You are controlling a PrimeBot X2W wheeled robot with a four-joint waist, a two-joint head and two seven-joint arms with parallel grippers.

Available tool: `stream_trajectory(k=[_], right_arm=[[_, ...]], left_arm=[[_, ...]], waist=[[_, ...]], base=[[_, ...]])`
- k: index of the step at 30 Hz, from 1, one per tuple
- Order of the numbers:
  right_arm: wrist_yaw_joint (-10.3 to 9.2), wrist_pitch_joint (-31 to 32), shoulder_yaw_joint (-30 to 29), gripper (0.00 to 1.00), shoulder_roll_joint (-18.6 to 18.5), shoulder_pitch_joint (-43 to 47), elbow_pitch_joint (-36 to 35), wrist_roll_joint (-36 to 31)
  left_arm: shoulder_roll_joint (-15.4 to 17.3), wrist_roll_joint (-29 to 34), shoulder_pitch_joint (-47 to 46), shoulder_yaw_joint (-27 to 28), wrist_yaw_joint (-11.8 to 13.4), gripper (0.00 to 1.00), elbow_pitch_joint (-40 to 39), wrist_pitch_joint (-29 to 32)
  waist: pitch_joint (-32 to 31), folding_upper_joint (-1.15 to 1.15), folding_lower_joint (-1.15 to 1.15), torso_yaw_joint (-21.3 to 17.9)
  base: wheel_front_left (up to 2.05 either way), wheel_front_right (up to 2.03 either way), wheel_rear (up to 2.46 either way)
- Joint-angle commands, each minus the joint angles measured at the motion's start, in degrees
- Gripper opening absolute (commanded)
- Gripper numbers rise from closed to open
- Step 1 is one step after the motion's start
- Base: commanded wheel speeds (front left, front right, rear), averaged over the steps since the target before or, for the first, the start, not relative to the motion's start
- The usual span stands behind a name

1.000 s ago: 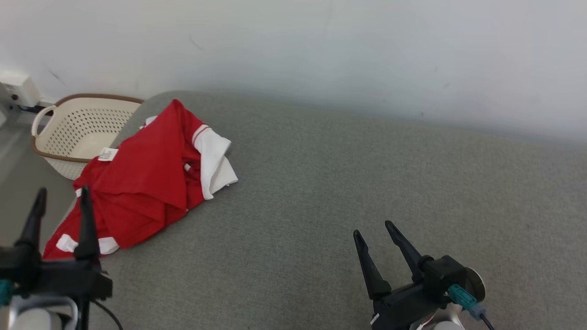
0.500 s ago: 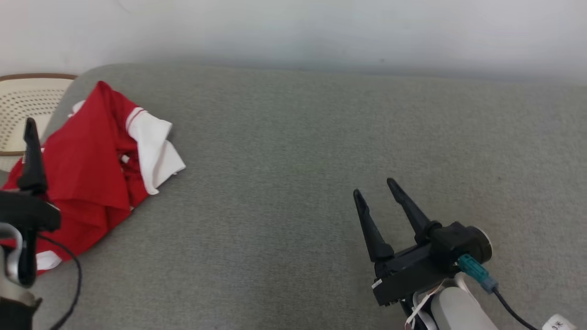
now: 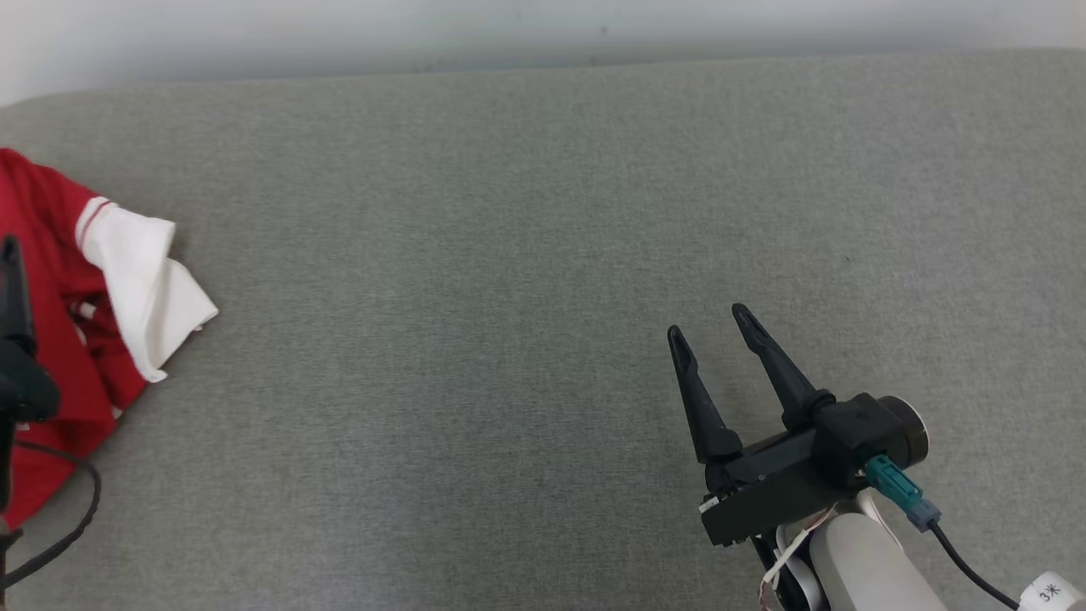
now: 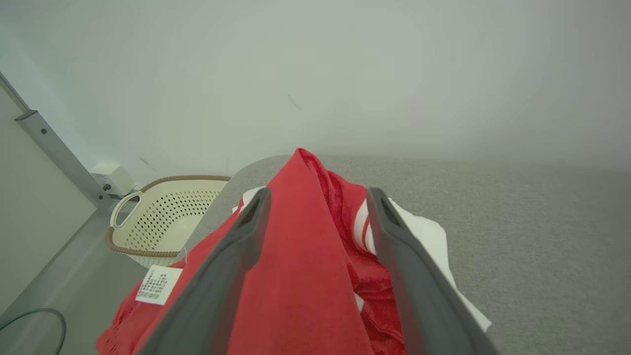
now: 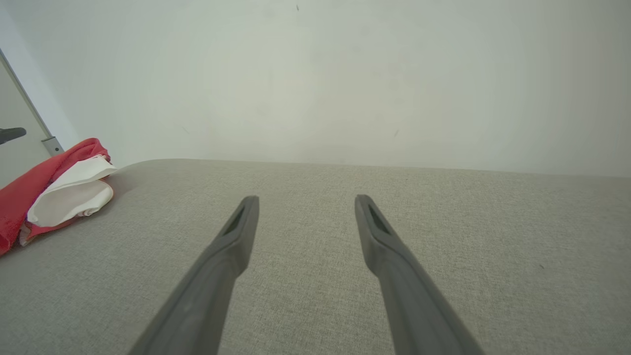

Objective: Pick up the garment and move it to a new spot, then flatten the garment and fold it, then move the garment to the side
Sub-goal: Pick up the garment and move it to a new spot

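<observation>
A raised red fold sticks up from the garment, and the garment's white sleeve lies slack. My left gripper should next pinch the garment by that bunched fold [image 4: 316, 228].
The garment [image 3: 51, 212] is a crumpled red shirt with white sleeves, lying at the left end of a grey cushioned surface [image 3: 509, 255]. One dark finger [image 3: 12, 288] of my left arm stands in front of it at the left edge of the head view. In the left wrist view my left gripper [image 4: 318, 197] is open, its fingers on either side of a raised red fold of the garment [image 4: 300, 256]. I cannot tell whether they touch it. My right gripper [image 3: 707, 321] is open and empty over bare fabric at the lower right, far from the garment [image 5: 29, 182].
A cream perforated basket [image 4: 162, 222] with a brown rim stands on the floor beyond the surface's left end. A white tag [image 4: 158, 284] shows on the shirt. A pale wall runs along the far edge. A black cable [image 3: 76, 509] loops by my left arm.
The head camera has swung right, so the garment and left gripper slid to the picture's left edge and the basket left it. Both grippers stay open.
</observation>
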Motion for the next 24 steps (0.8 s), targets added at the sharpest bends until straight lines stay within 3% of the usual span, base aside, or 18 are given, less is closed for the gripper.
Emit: stream_trajectory(k=[1, 13, 17, 18, 19, 20, 21, 24], right_arm=[[0.04, -0.17, 0.09, 1.0, -0.2, -0.77, -0.23, -0.47], [0.04, -0.18, -0.18, 1.0, 0.38, -1.57, -0.64, -0.64], [0.04, -0.18, -0.26, 1.0, 0.46, -1.6, -0.72, -0.63], [0.04, -0.18, -0.35, 1.0, 0.46, -1.56, -0.74, -0.67], [0.04, -0.18, -0.38, 1.0, 0.49, -1.52, -0.75, -0.64], [0.04, -0.17, -0.45, 1.0, 0.53, -1.47, -0.74, -0.68], [0.04, -0.18, -0.51, 1.0, 0.57, -1.45, -0.74, -0.73], [0.04, -0.18, -0.74, 1.0, 0.54, -1.22, -0.76, -1.02]], left_arm=[[0.58, 0.37, -0.77, -0.48, -0.16, 1.0, 1.52, 0.51], [3.29, 0.15, -7.3, -3.31, -0.99, 1.0, 16.49, 3.81], [3.82, 0.97, -7.9, -4.19, -0.11, 1.0, 19.74, 3.87], [3.7, 0.87, -7.94, -4.28, -0.03, 0.95, 20.46, 4.04], [3.77, 1.02, -8.03, -4.49, 0.09, 0.46, 21.01, 4.01], [3.86, 1.05, -8.22, -4.57, 0.03, 0.29, 21.44, 3.66], [3.84, 0.98, -8.4, -4.67, 0.02, 0.0, 21.72, 3.32], [3.86, 1.24, -9.14, -5.19, 0.22, 0.0, 21.65, 0.82]], waist=[[2.03, -0.01, -0.01, -1.99], [3.81, -0.01, -0.01, -4.76], [3.97, -0.01, -0.01, -5.18], [4.0, -0.01, -0.01, -5.21], [4.02, -0.01, -0.01, -5.22], [4.04, -0.01, -0.01, -5.22], [4.03, -0.01, -0.01, -5.2], [3.7, -0.01, -0.01, -4.81]], base=[[0.0, 0.0, 0.0], [0.0, 0.0, 0.0], [0.0, 0.0, 0.0], [0.0, 0.0, 0.0], [0.0, 0.0, 0.0], [0.0, 0.0, 0.0], [0.0, 0.0, 0.0], [0.0, 0.0, 0.0]])
